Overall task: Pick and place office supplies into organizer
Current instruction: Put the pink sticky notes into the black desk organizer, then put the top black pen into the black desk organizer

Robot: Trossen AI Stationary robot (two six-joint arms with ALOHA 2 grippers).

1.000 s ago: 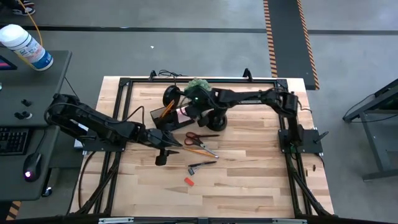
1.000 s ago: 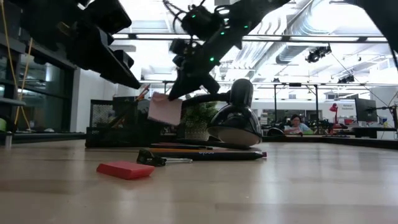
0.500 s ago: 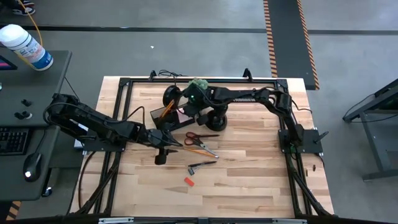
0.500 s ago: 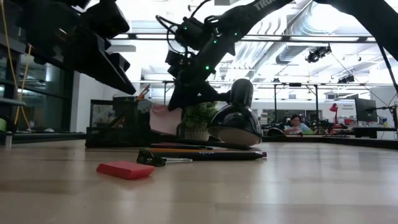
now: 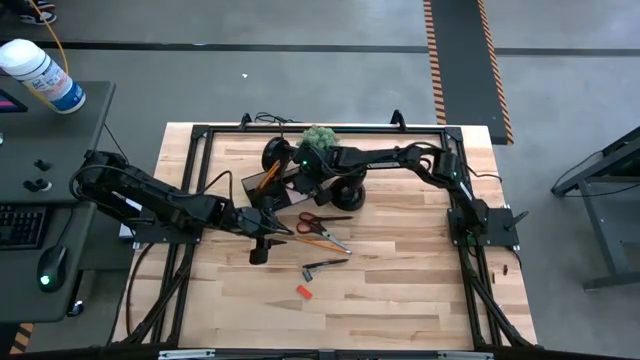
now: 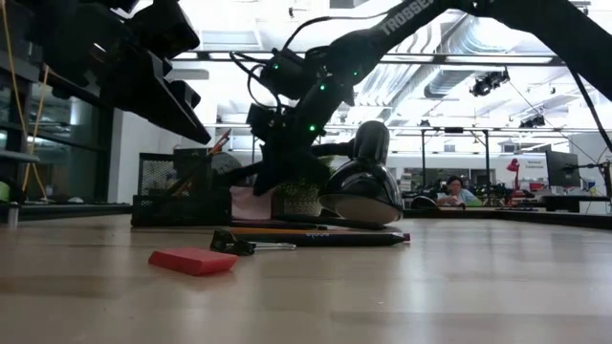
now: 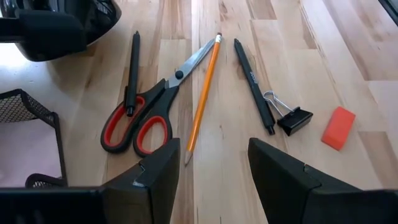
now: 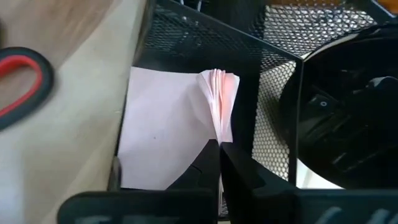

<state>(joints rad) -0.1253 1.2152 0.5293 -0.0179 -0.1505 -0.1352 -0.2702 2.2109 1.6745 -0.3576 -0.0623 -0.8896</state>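
Note:
The outer edges of the pink sticky-note pad are inside the mesh sides of the organizer compartment. The pad would stay there if my right gripper opened now.
My right gripper [image 8: 221,171] is shut on the pink sticky-note pad [image 8: 174,130], down inside a compartment of the black mesh organizer [image 8: 267,37] at the table's far left [image 5: 262,180]. My left gripper [image 7: 214,180] hangs open over the table's middle [image 5: 262,240], touching nothing. Flat on the wood beyond its fingers lie the red-and-black-handled scissors [image 7: 146,106], the orange pencil [image 7: 202,93], two black pens [image 7: 254,84], a black binder clip [image 7: 289,115] and a red eraser [image 7: 339,127]. My right gripper pinches one edge of the pad [image 8: 221,102] between its two fingers, where the sheets fan apart a little. The fingers slant down from the table's right side. The pad hangs tilted between the mesh walls; whether its lower edge touches the organizer's floor, I cannot tell.
A black lamp [image 5: 345,190] with a round head [image 6: 363,186] stands just right of the organizer, close beside my right arm. A green plant [image 5: 318,135] stands behind it. Bare wood lies toward the near edge, past the eraser [image 5: 304,291].
My right gripper has gone down and toward the table's left with the pad, still shut on it. The pad, held above the organizer a second ago, has sunk in between its walls.

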